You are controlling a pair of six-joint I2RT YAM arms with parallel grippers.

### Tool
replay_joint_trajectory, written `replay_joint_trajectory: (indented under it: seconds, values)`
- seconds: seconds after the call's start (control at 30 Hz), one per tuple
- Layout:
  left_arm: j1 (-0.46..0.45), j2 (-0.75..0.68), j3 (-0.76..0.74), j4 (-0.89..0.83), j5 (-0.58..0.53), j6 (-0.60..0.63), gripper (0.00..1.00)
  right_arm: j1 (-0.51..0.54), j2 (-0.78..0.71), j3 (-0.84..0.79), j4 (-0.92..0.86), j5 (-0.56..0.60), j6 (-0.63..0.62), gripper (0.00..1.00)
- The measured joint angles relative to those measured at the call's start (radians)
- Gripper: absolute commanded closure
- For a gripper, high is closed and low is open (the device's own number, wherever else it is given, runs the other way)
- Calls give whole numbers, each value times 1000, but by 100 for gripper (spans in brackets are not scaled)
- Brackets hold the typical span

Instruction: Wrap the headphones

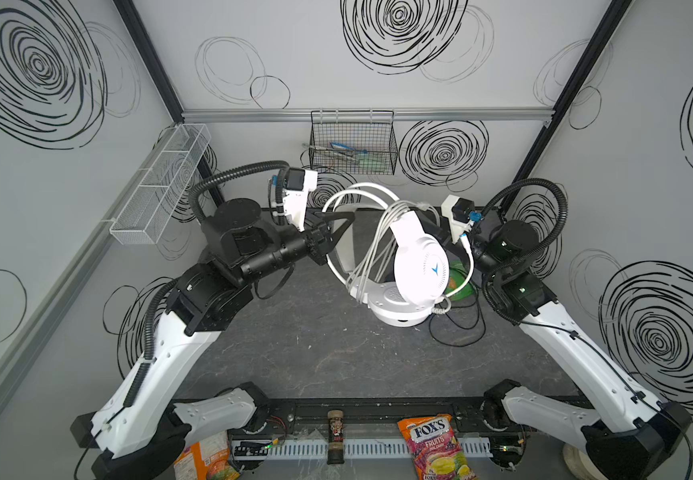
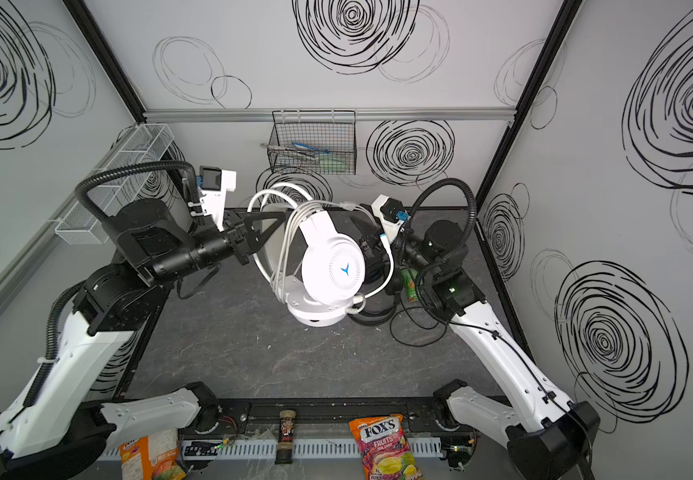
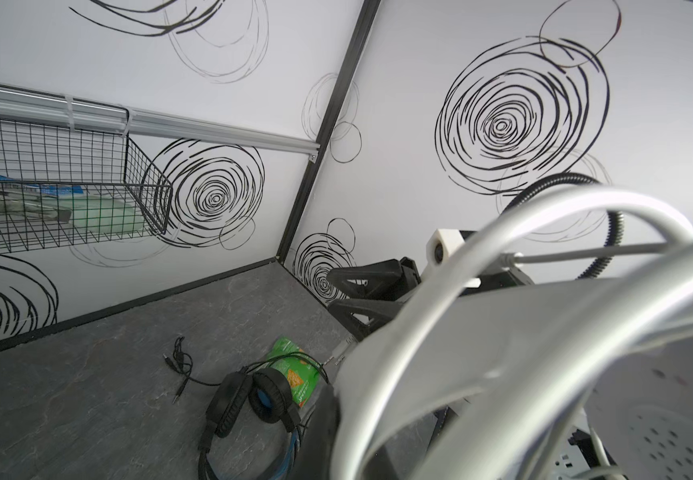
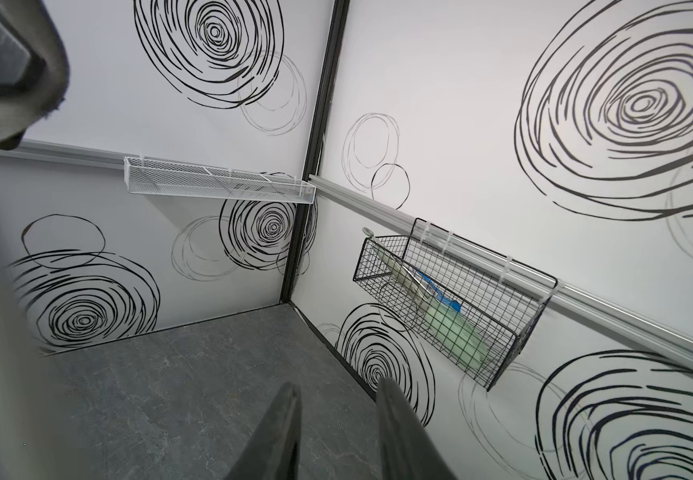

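Note:
My right gripper will take the white cable by its loose end next. Most of the cable's length is already wrapped around the headphones (image 1: 377, 189), and only a short end is left.
In both top views the white headphones (image 1: 419, 266) (image 2: 332, 270) are held high over the table, the blue-logo earcup facing up and the other earcup (image 1: 394, 307) below it. Their white cable (image 1: 372, 249) runs in several loops around the headband (image 3: 503, 340). The cable's end (image 1: 466, 245) hangs loose by the right wrist. My left gripper (image 1: 351, 217) is shut on that headband. My right gripper (image 4: 338, 419) (image 3: 332, 291) is open and empty just behind the white headphones. The black headphones (image 3: 249, 399) lie on the table beneath, their black cable (image 1: 457, 328) spread out.
A green snack bag (image 1: 457, 282) lies by the black headphones. A black wire basket (image 1: 353, 145) hangs on the back wall and a white mesh shelf (image 1: 162, 183) on the left wall. A candy bag (image 1: 436, 444), a bottle (image 1: 335, 432) and an orange pack (image 1: 207, 457) sit at the front edge.

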Motion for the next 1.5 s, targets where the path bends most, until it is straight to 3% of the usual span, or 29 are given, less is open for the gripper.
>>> replay_joint_trajectory:
  seconds: [0.2, 0.37, 0.5, 0.73, 1.07, 1.3, 1.5]
  values:
    - [0, -1, 0, 43, -1, -47, 100, 0, -10, -26, 61, -26, 78, 72]
    - [9, -1, -4, 74, -11, -90, 100, 0, -10, -56, 113, -49, 140, 70]
    - [19, 0, -13, 101, -31, -125, 100, 7, -10, -78, 142, -55, 188, 76]
    - [45, -1, -32, 167, -66, -183, 100, 21, -3, -109, 166, -79, 246, 100]
    - [155, -13, -188, 206, -211, -310, 100, 74, 45, -155, 172, -102, 280, 100]
    - [231, -24, -460, 282, -291, -479, 100, 206, 124, -246, 155, -128, 301, 100]
    - [244, 2, -496, 288, -350, -555, 100, 297, 198, -234, 120, -166, 283, 100]
